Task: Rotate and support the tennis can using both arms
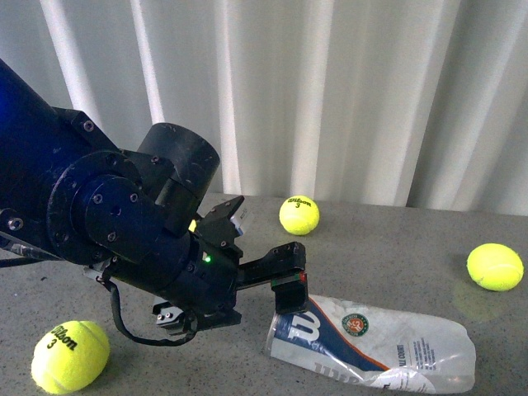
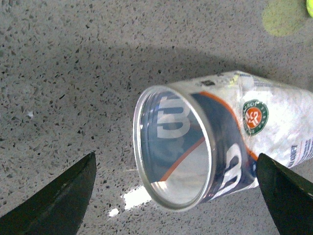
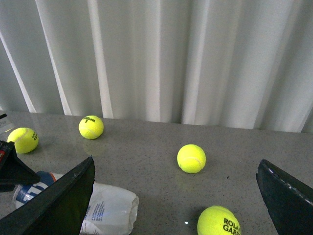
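Observation:
My left gripper is to grab the tennis can by its silver rim [image 2: 146,98] next, so that it can rotate and support the can.
The tennis can [image 1: 371,342] lies on its side on the grey table at the front right, its silver rim pointing at my left arm. My left gripper [image 1: 287,280] hovers open just above that rim end. In the left wrist view the can [image 2: 244,132] shows its open mouth, and my left gripper [image 2: 176,159] has one finger [image 2: 58,200] on each side of the rim, touching nothing. My right gripper [image 3: 175,169] is open and empty, out of the front view. The can's crumpled closed end [image 3: 105,210] lies beside one right finger [image 3: 63,200].
Yellow tennis balls lie about the table: one at the back [image 1: 299,214], one at the right [image 1: 494,266], one at the front left [image 1: 70,355]. Two more balls [image 3: 191,158] [image 3: 218,223] sit between the right fingers. A white curtain [image 1: 330,82] closes the back.

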Motion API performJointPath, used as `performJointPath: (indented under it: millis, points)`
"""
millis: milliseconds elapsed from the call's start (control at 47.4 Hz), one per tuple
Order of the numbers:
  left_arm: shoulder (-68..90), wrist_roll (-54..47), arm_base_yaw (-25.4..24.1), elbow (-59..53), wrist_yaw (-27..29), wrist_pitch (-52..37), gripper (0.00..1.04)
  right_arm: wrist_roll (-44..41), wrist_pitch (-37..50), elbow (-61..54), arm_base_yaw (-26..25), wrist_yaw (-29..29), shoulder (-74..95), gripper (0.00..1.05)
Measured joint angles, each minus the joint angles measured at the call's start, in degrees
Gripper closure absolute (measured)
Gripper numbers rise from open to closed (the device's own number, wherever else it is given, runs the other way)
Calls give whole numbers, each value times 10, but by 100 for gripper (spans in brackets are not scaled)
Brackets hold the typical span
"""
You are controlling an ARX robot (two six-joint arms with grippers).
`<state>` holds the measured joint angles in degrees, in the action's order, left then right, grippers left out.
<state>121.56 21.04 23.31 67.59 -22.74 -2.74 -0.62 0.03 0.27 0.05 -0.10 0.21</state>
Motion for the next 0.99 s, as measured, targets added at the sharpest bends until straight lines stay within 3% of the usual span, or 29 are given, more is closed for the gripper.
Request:
performJointPath:
  millis: [443,675,886,991]
  points:
    - [-18,16,31,-9,-17,-6,10,0,0,0,0,0,0,7]
    - [-29,26,39,-25,-17,-8,51,0,0,0,0,0,0,7]
    - [-29,41,49,-33,-17,-31,97,0,0,0,0,0,0,7]
    - [-31,50,49,-36,-19,-39,101,0,0,0,0,0,0,7]
